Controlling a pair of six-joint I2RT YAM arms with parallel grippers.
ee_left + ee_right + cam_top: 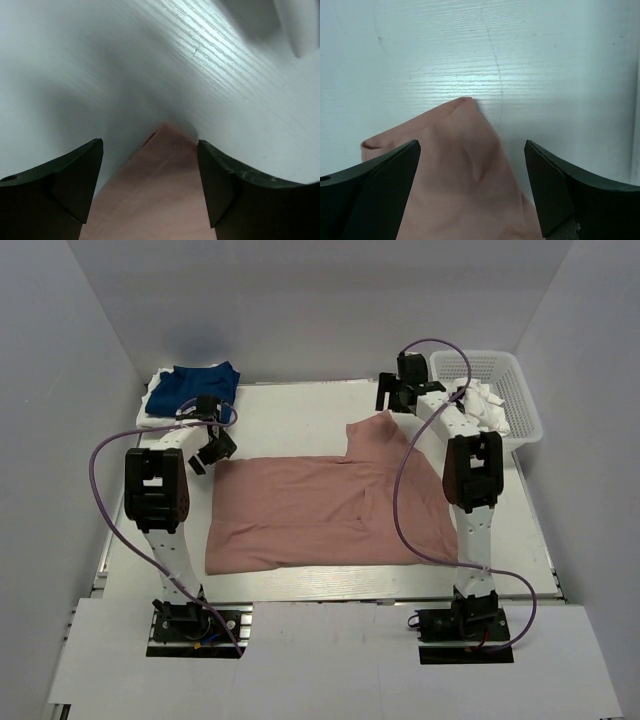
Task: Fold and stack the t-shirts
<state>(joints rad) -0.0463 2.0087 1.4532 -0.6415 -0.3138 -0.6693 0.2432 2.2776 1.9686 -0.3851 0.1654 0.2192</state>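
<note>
The right gripper grabs the pink t-shirt by its sleeve tip at the t-shirt's far edge next, to fold that edge over.
A dusty-pink t-shirt lies in the middle of the white table with its near side folded over. At the back left a navy blue t-shirt rests folded on a white one. My left gripper hovers open over the pink shirt's far left corner. In the left wrist view that corner sits between the spread fingers, untouched. My right gripper is open above the sleeve at the shirt's far edge. The right wrist view shows the pink sleeve tip between wide-apart fingers.
A white plastic basket stands at the back right with white cloth in it. Grey walls close in the table on the left, right and back. Purple cables loop beside both arms.
</note>
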